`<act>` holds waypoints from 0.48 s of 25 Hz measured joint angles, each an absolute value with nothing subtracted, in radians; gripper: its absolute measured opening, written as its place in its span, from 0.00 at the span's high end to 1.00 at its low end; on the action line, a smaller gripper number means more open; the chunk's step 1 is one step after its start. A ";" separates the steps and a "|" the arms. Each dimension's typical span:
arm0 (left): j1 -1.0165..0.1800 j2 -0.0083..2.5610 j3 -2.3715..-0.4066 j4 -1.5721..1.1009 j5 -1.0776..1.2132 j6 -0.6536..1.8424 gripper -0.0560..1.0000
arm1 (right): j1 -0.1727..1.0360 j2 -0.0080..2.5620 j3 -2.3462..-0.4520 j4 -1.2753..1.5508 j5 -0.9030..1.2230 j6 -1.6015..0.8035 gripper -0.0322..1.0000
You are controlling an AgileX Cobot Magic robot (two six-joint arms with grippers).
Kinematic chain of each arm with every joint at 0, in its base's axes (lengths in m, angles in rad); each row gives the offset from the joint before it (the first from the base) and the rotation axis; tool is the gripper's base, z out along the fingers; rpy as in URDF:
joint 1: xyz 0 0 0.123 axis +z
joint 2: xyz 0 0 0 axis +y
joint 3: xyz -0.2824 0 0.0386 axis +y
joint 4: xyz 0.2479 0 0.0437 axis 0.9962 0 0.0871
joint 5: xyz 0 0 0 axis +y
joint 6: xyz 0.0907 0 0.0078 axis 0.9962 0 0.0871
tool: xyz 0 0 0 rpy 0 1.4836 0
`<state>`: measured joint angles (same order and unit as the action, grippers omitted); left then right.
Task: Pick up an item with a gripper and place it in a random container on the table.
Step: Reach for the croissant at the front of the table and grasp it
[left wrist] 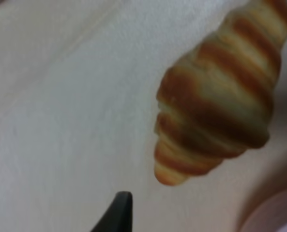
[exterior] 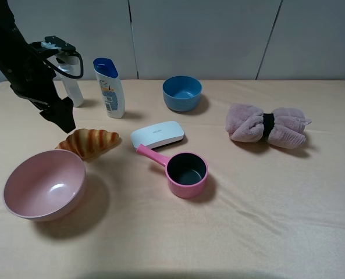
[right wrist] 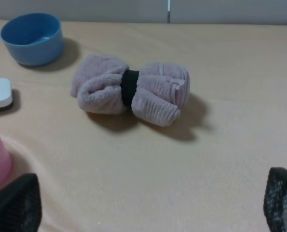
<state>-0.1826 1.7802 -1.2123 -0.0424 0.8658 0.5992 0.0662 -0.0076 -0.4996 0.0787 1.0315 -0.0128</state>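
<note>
The croissant needs to go into the large pale-pink bowl [exterior: 44, 183]. My left gripper will next take hold of the croissant by its plump middle [exterior: 91, 143] to place it there.
The golden-brown croissant [exterior: 89, 142] lies on the table [exterior: 265, 221], just behind the large pale-pink bowl [exterior: 44, 183]. My left gripper [exterior: 63, 120] hangs a little above the cloth, just behind and left of the croissant, and is apart from it. In the left wrist view the croissant [left wrist: 220, 96] lies at the upper right and only one black fingertip [left wrist: 120, 211] shows, so its opening is unclear. The bowl's rim [left wrist: 274, 212] shows at a corner. My right gripper [right wrist: 148, 212] is open and empty above bare cloth; it is out of the high view.
A white oblong case [exterior: 157, 134] and a pink saucepan [exterior: 184, 172] sit right of the croissant. A small blue bowl [exterior: 182, 93], a shampoo bottle [exterior: 109, 87] and a white bottle [exterior: 71, 81] stand at the back. A rolled pink towel [exterior: 267, 125] lies at right.
</note>
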 joint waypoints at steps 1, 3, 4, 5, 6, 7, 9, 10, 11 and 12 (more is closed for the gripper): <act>-0.183 1.791 -1.219 -0.042 0.862 0.611 0.00 | 0.066 -0.008 -0.500 0.079 1.032 -0.013 0.30; -0.183 1.811 -1.224 -0.042 0.843 0.635 0.00 | 0.066 -0.008 -0.500 0.079 1.032 -0.013 0.30; -0.183 1.819 -1.225 -0.043 0.835 0.647 0.00 | 0.066 -0.008 -0.500 0.079 1.032 -0.013 0.30; -0.183 1.829 -1.225 -0.049 0.829 0.662 0.00 | 0.066 -0.008 -0.500 0.079 1.032 -0.013 0.30; -0.183 1.836 -1.225 -0.056 0.819 0.682 0.00 | 0.066 -0.008 -0.500 0.079 1.032 -0.013 0.30; -0.183 1.843 -1.225 -0.066 0.810 0.699 0.00 | 0.066 -0.008 -0.500 0.079 1.032 -0.013 0.30; -0.183 1.857 -1.225 -0.086 0.790 0.740 0.00 | 0.066 -0.008 -0.500 0.079 1.032 -0.013 0.30; -0.183 1.862 -1.226 -0.096 0.781 0.757 0.00 | 0.066 -0.008 -0.500 0.079 1.032 -0.013 0.30; -0.183 1.870 -1.226 -0.102 0.771 0.771 0.00 | 0.066 -0.008 -0.500 0.079 1.032 -0.013 0.30; -0.183 1.877 -1.226 -0.105 0.758 0.783 0.00 | 0.066 -0.008 -0.500 0.079 1.032 -0.013 0.30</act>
